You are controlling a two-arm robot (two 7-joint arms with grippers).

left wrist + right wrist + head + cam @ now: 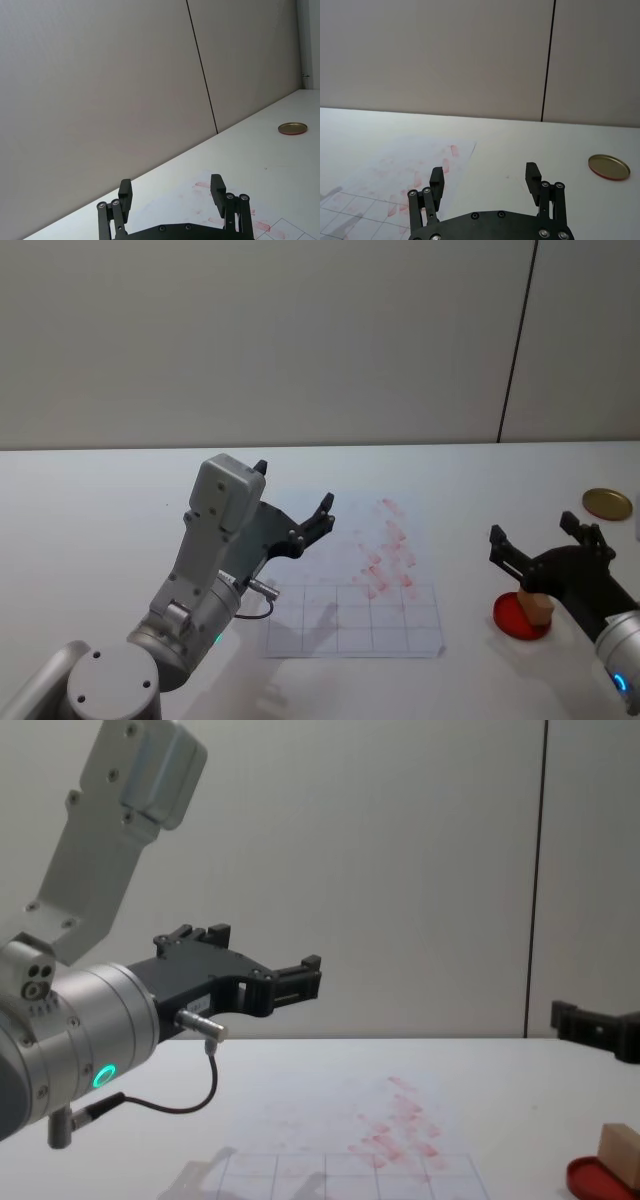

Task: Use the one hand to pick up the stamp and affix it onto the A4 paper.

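My right gripper grabs the stamp's clean wooden sides next, since the stamp's foot sits on the red ink pad (586,1180).
The stamp (540,609), a small tan wooden block, stands on the round red ink pad (515,621) at the table's right; the chest view shows the stamp (621,1152) at its lower right edge. My right gripper (535,530) hovers open just above and beyond it, with nothing between its fingers (532,174). The A4 paper (350,585), gridded and marked with pinkish-red smudges, lies in the middle. My left gripper (293,487) is raised over the paper's left side, open and empty, as the left wrist view of that gripper (171,190) confirms.
A flat round gold lid (607,503) lies at the far right of the table, beyond the right gripper. The left arm's grey body (215,540) stands tall over the paper's left edge. A plain wall backs the white table.
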